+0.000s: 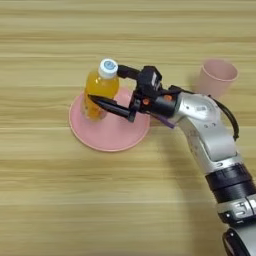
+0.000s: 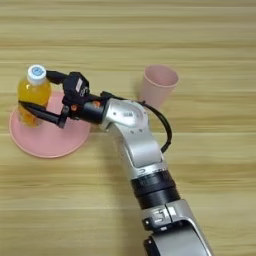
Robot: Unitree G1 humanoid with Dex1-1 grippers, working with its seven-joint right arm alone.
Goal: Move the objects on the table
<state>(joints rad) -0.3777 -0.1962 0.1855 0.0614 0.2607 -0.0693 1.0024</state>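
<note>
The bottle's base [image 1: 94, 115] is over the pink plate [image 1: 112, 136], short of the tabletop in front, so it is too early to release. The bottle should move about 8 cm down and about 6 cm across toward that tabletop first in my right gripper.
A small orange-drink bottle [image 1: 101, 82] with a white cap is held upright in the air above the left part of the flat pink plate [image 1: 112, 136]. My right gripper [image 1: 105, 86] reaches in from the right and is shut on the bottle at mid height. One black finger [image 1: 107, 105] crosses in front of the bottle; the other runs behind its shoulder, its tip hidden. The pale pink cup [image 1: 216, 77] stands upright on the table [image 1: 50, 190], to the right of the plate and beyond my forearm.
My silver forearm [image 2: 132, 135] slants from the bottom right up toward the plate, passing close in front of the cup [image 2: 157, 85]. Bare planks lie left of the plate, behind it and along the front.
</note>
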